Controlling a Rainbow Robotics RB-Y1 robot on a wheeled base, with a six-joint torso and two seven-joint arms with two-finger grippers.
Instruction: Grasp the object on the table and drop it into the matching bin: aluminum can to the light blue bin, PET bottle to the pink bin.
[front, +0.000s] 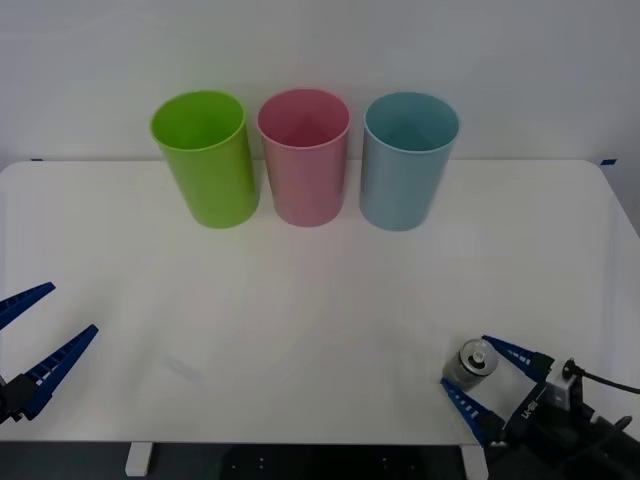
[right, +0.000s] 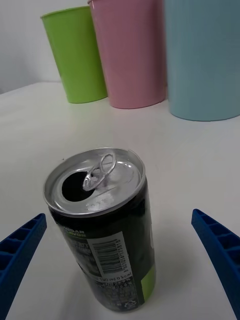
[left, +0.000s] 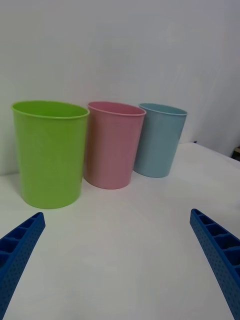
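Note:
The aluminum can will go into the light blue bin (front: 408, 158), so my right gripper will next grab the can by its dark side (front: 462, 377) to drop it there.
The aluminum can (front: 471, 366) stands upright near the front right edge of the white table (front: 320, 300); it has a dark side and a shiny pull-tab top (right: 95, 180). My right gripper (front: 482, 375) is open, its blue fingers on either side of the can with gaps showing, as the right wrist view confirms (right: 120, 250). The light blue bin (front: 408, 158) stands at the back, rightmost of the three, and the pink bin (front: 304, 154) is in the middle. My left gripper (front: 35, 335) hovers open at the front left, holding nothing.
A lime green bin (front: 205, 155) stands left of the pink one at the back. The three bins form a tight row (left: 107, 147). Bare white tabletop lies between the bins and the front edge.

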